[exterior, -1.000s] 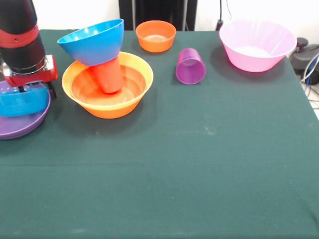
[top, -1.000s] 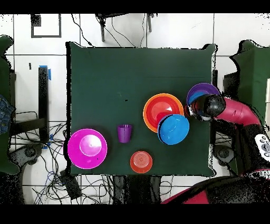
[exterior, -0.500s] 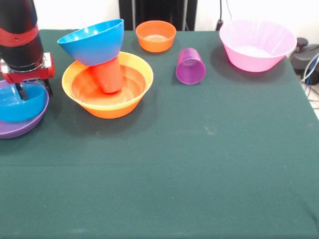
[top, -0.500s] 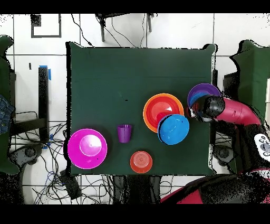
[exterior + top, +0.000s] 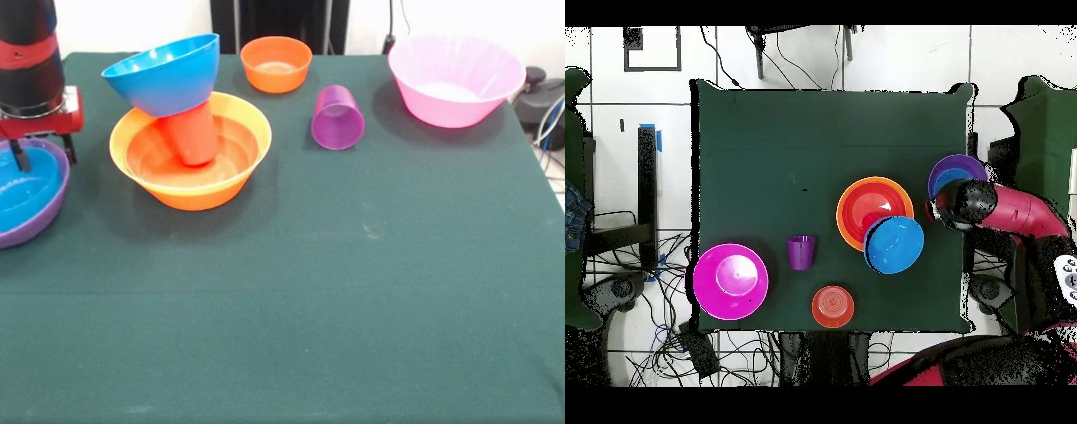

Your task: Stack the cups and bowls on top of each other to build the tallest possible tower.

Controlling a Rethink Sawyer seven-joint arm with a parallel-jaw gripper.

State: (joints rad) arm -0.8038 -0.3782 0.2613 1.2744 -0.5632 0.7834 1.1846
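Note:
I need to grip the purple bowl (image 5: 44,216) by its rim with my gripper next, to stack it and its nested small bowl onto the large blue bowl (image 5: 161,75).
The tower stands at the left: a large orange bowl (image 5: 199,190) (image 5: 849,190) holds a red-orange bowl (image 5: 150,159), an upturned red cup (image 5: 190,132), and a large blue bowl (image 5: 168,75) (image 5: 895,245) tilted on top. At the left edge a small blue bowl (image 5: 26,190) lies in the purple bowl (image 5: 44,216) (image 5: 960,165). My gripper (image 5: 42,152) (image 5: 950,207) hangs open just above them, its left finger (image 5: 18,157) at the blue bowl's rim. A purple cup (image 5: 337,117) (image 5: 801,252) lies on its side. The pink bowl (image 5: 455,79) (image 5: 730,281) and small orange bowl (image 5: 275,64) (image 5: 832,306) stand apart.
The green table (image 5: 353,291) ends under the left part of the purple bowl. Cables and a dark object (image 5: 543,102) lie beyond the table's right edge.
The small blue bowl went from hanging tilted at my gripper to lying flat in the purple bowl. My gripper has risen and drawn a little to the left.

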